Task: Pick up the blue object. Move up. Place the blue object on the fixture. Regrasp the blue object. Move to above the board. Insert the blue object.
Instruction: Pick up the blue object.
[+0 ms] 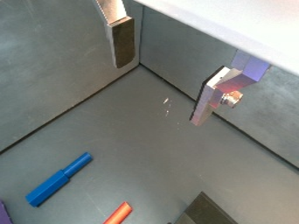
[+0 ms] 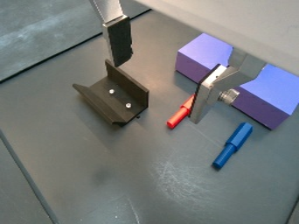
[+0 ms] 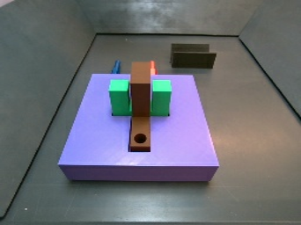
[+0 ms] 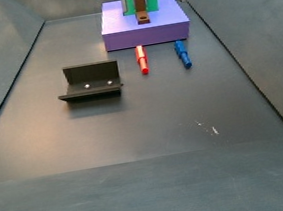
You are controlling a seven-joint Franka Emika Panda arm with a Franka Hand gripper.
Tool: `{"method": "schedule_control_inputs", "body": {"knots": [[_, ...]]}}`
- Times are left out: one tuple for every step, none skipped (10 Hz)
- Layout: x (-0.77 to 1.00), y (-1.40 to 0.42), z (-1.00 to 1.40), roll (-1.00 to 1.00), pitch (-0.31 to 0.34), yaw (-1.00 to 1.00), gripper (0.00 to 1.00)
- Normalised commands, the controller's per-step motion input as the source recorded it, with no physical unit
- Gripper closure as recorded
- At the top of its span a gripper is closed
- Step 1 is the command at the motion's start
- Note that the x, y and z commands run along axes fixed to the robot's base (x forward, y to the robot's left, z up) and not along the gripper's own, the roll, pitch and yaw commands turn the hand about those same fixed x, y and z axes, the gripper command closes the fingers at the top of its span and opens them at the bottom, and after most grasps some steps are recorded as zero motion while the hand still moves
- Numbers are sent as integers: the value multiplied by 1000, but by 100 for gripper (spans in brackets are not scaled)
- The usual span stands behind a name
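The robot's gripper will grab the blue object by its thick hexagonal body [image 1: 47, 188] next, to put it on the fixture.
The blue object [image 2: 232, 144] is a short blue peg lying flat on the grey floor beside the purple board [image 2: 201, 58]. It also shows in a wrist view [image 1: 59, 179] and in both side views [image 3: 116, 67] [image 4: 182, 52]. My gripper [image 2: 160, 89] hangs well above the floor, open and empty, with nothing between its silver fingers [image 2: 118, 39]; it also shows in a wrist view [image 1: 162, 90]. The blue object lies apart from it, off to one side. The dark L-shaped fixture [image 2: 114, 96] stands on the floor under one finger and shows in both side views [image 4: 90, 82] [image 3: 193, 57].
A red peg [image 2: 179, 112] lies next to the blue one, parallel to it [image 4: 142, 60]. The board [image 3: 139, 132] carries a green block [image 3: 120, 95] and a brown bar [image 3: 141, 105] with a hole. Grey walls enclose the floor.
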Motion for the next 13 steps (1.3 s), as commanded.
{"method": "schedule_control_inputs", "body": {"knots": [[31,0,0,0,0,0,0],[77,-457,-191,0,-39,0,0],[171,-671,-240,-10,-47,0,0],[226,-617,-349,-71,-74,0,0],[203,-654,-451,-66,-87,0,0],[49,-720,-549,-16,-97,20,0],[-26,-783,-646,40,-60,71,0],[-314,-691,-766,63,-143,126,0],[-357,-571,-783,33,-133,83,0],[-420,-417,-751,0,-146,89,0],[-597,-314,-731,0,-203,37,0],[-414,-283,-631,-16,-176,49,0],[-346,-280,-566,-11,-204,0,0]]}}
